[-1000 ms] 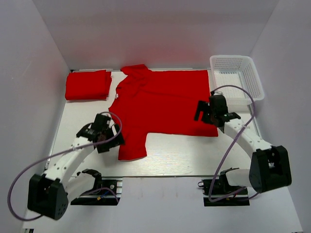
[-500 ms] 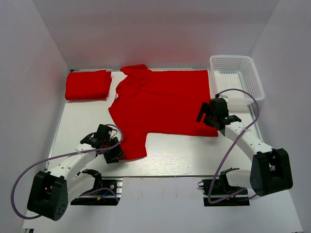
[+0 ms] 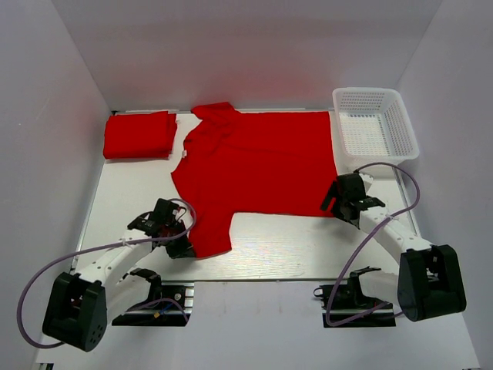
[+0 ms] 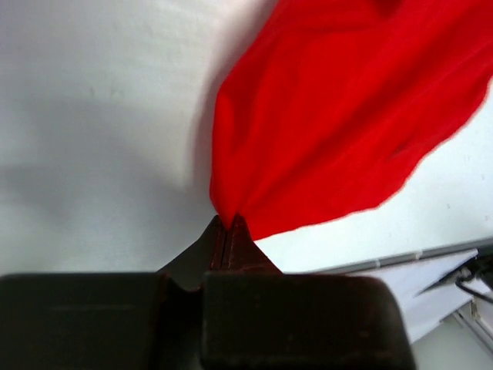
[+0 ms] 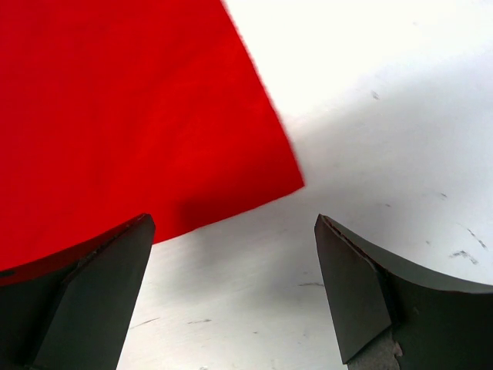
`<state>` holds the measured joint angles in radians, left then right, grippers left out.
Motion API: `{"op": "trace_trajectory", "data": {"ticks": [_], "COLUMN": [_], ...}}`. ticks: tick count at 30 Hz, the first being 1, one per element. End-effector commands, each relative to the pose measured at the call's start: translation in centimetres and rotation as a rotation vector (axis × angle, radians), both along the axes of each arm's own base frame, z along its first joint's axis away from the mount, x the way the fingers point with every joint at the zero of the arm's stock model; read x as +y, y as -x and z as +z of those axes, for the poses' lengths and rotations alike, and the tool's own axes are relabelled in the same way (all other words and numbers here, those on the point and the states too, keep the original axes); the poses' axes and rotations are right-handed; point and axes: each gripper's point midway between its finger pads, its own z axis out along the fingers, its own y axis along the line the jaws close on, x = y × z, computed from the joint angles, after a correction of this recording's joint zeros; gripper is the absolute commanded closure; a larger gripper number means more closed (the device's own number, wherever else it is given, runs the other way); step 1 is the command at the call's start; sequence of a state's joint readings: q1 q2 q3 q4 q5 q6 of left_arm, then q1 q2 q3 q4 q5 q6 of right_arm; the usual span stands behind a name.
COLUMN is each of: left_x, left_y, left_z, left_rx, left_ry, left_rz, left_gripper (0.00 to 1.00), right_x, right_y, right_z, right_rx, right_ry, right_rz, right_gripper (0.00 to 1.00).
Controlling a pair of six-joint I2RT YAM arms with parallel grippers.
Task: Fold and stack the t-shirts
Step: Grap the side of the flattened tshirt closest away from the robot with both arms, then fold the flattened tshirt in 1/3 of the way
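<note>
My fingers would miss the hem corner if I closed now, because they stop short of it. My right gripper needs to move about 3 cm down and about 2 cm outward first and then close on the hem corner.
One red t-shirt (image 3: 254,158) lies spread flat in the middle of the table, with a sleeve reaching toward the near edge. A second red t-shirt (image 3: 140,135) sits folded at the far left. My left gripper (image 3: 185,248) is shut on the near left corner of that sleeve. In the left wrist view the cloth (image 4: 347,116) fans out from the pinched tips of the left gripper (image 4: 228,223). My right gripper (image 3: 337,202) hovers open over the shirt's near right corner. In the right wrist view, the right gripper (image 5: 233,220) straddles bare table just below the hem corner (image 5: 296,183).
A white mesh basket (image 3: 375,127) stands at the far right, beside the shirt's far right corner. White walls enclose the table on three sides. The table's near edge (image 3: 254,279) runs just below my left gripper.
My left gripper came down toward the near edge and closed on the sleeve corner. My right gripper slid nearer and rightward to the shirt's near right corner, still open.
</note>
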<state>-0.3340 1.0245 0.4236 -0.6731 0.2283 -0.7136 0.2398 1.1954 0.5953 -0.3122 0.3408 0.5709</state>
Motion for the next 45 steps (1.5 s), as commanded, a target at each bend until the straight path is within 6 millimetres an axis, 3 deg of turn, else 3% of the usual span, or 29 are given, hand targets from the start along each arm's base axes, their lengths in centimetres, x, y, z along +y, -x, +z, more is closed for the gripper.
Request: {"op": "trace_trajectory", "data": {"ticks": [1, 10, 12, 15, 19, 20, 21, 25, 26, 34, 41, 42, 43, 44, 45], "left_x": [-0.4, -1.7, -1.9, -2.0, -2.8, -3.0, -3.4, -5.3, -5.7, -7.7, -7.4, -7.5, -7.4, -7.6, -7.4], "left_y": [1.9, 3.1, 3.2, 2.9, 0.9, 0.7, 0.2, -2.2, -2.8, -9.4, -15.9, -17.3, -18.1, -19.5, -20.2], "left_z": [1.0, 2.6, 2.6, 2.9, 4.8, 4.8, 5.4, 7.6, 8.1, 13.1, 14.3, 15.6, 14.8, 16.2, 16.3], "left_rx": [0.037, 0.062, 0.056, 0.042, -0.043, -0.055, -0.077, -0.177, -0.196, -0.395, -0.49, -0.524, -0.506, -0.542, -0.538], "left_ry": [0.045, 0.133, 0.146, 0.142, 0.176, 0.176, 0.192, 0.276, 0.29, 0.306, 0.21, 0.202, 0.17, 0.165, 0.143], "left_rz": [-0.03, -0.041, -0.046, -0.053, -0.072, -0.093, -0.098, -0.168, -0.175, -0.218, -0.133, -0.122, -0.119, -0.108, -0.095], "left_gripper": [1.0, 1.0, 1.0, 1.0, 1.0, 1.0, 1.0, 1.0, 1.0, 1.0, 1.0, 1.0, 1.0, 1.0, 1.0], "right_x": [-1.5, -1.4, -1.2, -0.7, -0.6, -0.5, -0.4, -0.1, -0.1, -0.8, -0.6, -0.4, -0.5, 0.1, 0.2], "right_y": [0.2, -0.2, -0.2, -0.5, -0.5, -0.5, -0.5, -0.9, -1.1, -1.8, -4.2, -4.2, -4.4, -4.8, -5.2], "right_z": [-0.4, -2.4, -2.8, -3.3, -4.0, -4.1, -4.1, -3.3, -2.8, -0.7, 1.0, 0.9, 0.9, 0.8, 1.2], "right_rx": [-0.009, 0.024, 0.032, 0.036, 0.042, 0.044, 0.047, 0.02, 0.004, -0.033, -0.038, -0.025, -0.016, -0.006, -0.01], "right_ry": [0.021, -0.032, -0.047, -0.079, -0.088, -0.09, -0.096, -0.099, -0.098, -0.038, 0.003, 0.008, 0.014, 0.0, 0.003], "right_rz": [-0.086, -0.116, -0.115, -0.101, -0.1, -0.101, -0.092, -0.07, -0.061, -0.021, 0.041, 0.059, 0.062, 0.084, 0.095], "right_gripper": [0.1, 0.1, 0.14, 0.3, 0.51, 0.65, 0.72, 0.98, 1.0, 1.0, 1.0, 1.0, 1.0, 1.0, 1.0]}}
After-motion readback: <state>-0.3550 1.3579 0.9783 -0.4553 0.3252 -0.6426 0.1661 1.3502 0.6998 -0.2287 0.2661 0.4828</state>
